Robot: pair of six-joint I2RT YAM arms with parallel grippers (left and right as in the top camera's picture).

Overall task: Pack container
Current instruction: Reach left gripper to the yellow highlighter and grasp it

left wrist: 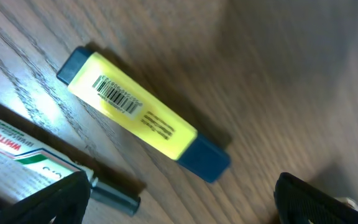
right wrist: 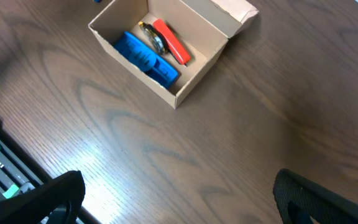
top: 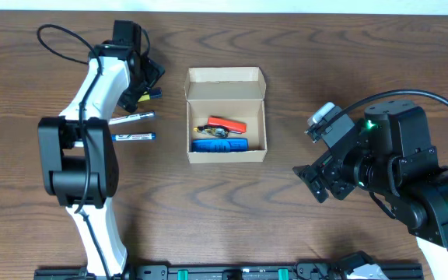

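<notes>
The yellow highlighter needs to be packed along the short right side of the box. My left gripper next needs to grip its long sides near the larger blue end (top: 148,96) (left wrist: 180,141), so the barcode end stays free.
The tan cardboard container (top: 225,115) stands open at the table's middle, its flap lid folded back; it holds a blue item (top: 219,145), a red item (top: 227,124) and a small dark-and-yellow piece. It also shows in the right wrist view (right wrist: 166,46). A yellow highlighter with blue ends (left wrist: 143,116) lies on the table just ahead of my open, empty left gripper (left wrist: 179,199), which hovers low over it at the far left (top: 148,84). My right gripper (top: 317,183) is open and empty, right of the box.
Two white markers (top: 133,118) (top: 134,137) lie left of the box beside the left arm; one shows in the left wrist view (left wrist: 23,155). A black rail (top: 224,272) runs along the table's front edge.
</notes>
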